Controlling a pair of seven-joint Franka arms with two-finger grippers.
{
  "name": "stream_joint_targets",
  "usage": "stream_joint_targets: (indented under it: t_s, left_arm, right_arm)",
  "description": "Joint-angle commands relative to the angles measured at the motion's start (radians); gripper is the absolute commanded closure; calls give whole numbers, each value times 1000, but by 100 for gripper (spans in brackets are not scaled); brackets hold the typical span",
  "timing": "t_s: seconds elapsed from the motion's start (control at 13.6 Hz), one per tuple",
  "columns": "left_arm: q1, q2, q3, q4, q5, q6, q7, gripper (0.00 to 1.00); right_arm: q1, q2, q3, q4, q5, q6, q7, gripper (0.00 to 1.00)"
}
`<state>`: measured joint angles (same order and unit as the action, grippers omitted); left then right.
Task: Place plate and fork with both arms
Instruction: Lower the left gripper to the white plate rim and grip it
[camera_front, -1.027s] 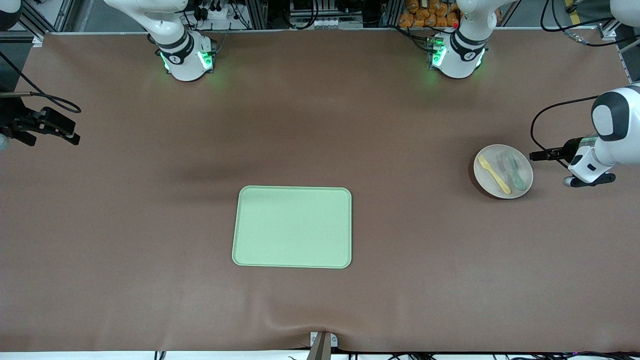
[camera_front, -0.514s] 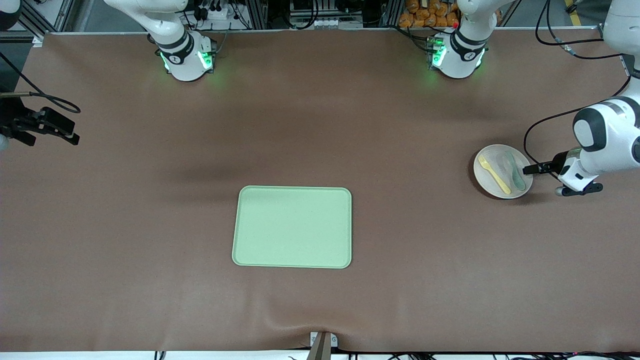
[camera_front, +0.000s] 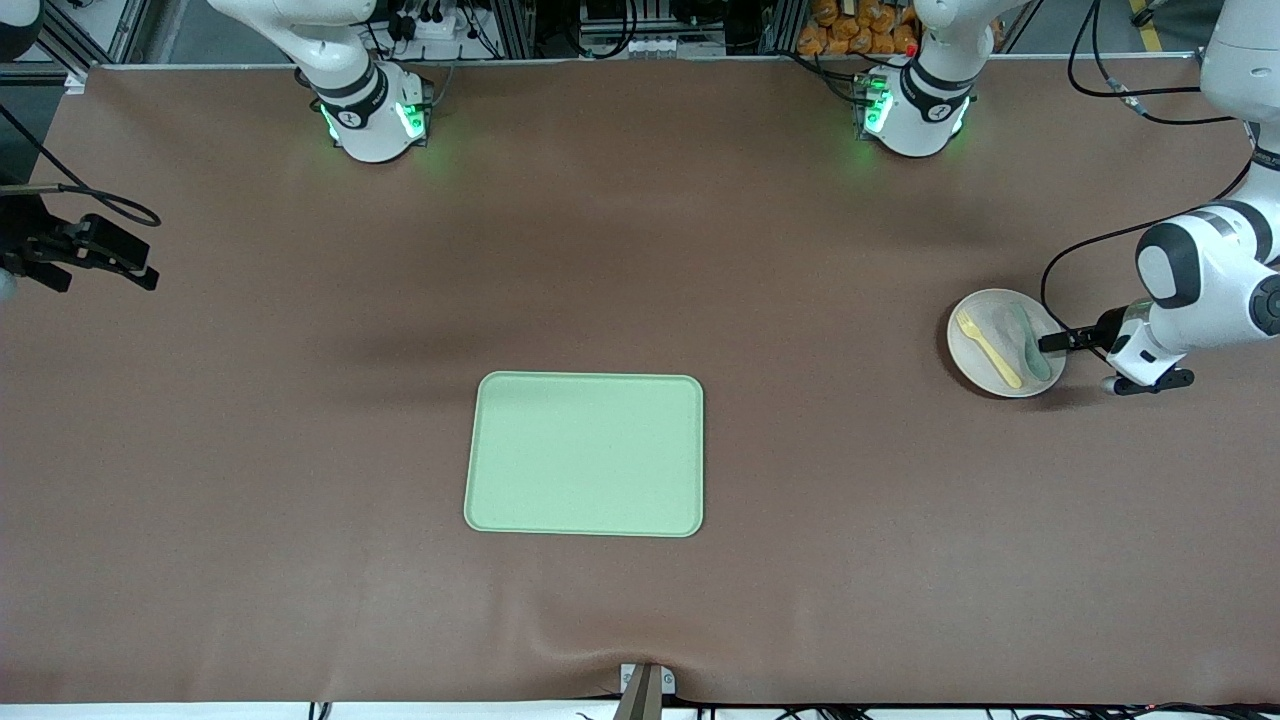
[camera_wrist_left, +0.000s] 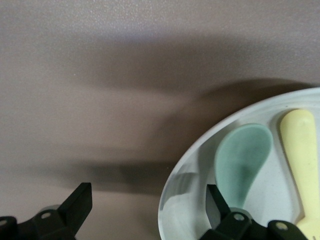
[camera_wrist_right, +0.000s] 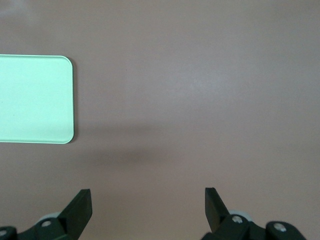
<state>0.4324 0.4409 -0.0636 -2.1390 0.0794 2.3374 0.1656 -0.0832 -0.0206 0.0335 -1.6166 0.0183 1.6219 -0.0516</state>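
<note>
The plate with its fork needs to go on the tray (camera_front: 584, 454), so my left gripper next needs to grab the plate by its rim (camera_front: 1046, 314).
The off-white plate (camera_front: 976, 370) lies at the left arm's end of the table and holds the pale-yellow fork (camera_front: 988, 348) and a grey-green spoon (camera_front: 1030, 343). My left gripper (camera_front: 1052, 343) is open and low at the plate's edge on the side away from the tray. In the left wrist view the plate's rim (camera_wrist_left: 186, 205) lies between the jaws of my left gripper (camera_wrist_left: 148, 200), one finger over the plate beside the spoon (camera_wrist_left: 242, 160) and the other over bare table. The fork's handle (camera_wrist_left: 300, 150) shows there too. My right gripper (camera_front: 135, 270) waits open and empty at the right arm's end, also in its wrist view (camera_wrist_right: 147, 200).
A rectangular light-green tray (camera_front: 585, 455) lies mid-table, nearer the front camera, and shows in the right wrist view (camera_wrist_right: 35, 97). A brown mat covers the table. A small bracket (camera_front: 645, 685) sits at the table's front edge.
My left gripper has moved in toward the plate, and its fingertip now reaches over the plate's rim. The right arm, plate, fork and tray have not moved.
</note>
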Motion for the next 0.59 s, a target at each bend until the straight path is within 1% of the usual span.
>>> stream_joint_targets:
  t_s: [0.0, 0.22, 0.37, 0.44, 0.51]
  left_arm:
    - [6, -1, -5, -12, 11, 3, 6, 0]
    - [6, -2, -4, -25, 13, 2, 6, 0]
    - [25, -10, -5, -39, 14, 0, 9, 1]
    - [25, -10, -5, -41, 14, 0, 9, 34]
    - [23, -10, -7, -39, 16, 0, 9, 74]
  right_arm:
    - [-15, -5, 9, -2, -1, -8, -8, 0]
    - [-15, -5, 9, -2, -1, -8, -8, 0]
    - [-15, -5, 9, -2, -1, -7, -8, 0]
    - [-15, -5, 9, -2, -1, -7, -8, 0]
    - [-13, -5, 9, -2, -1, -7, -8, 0]
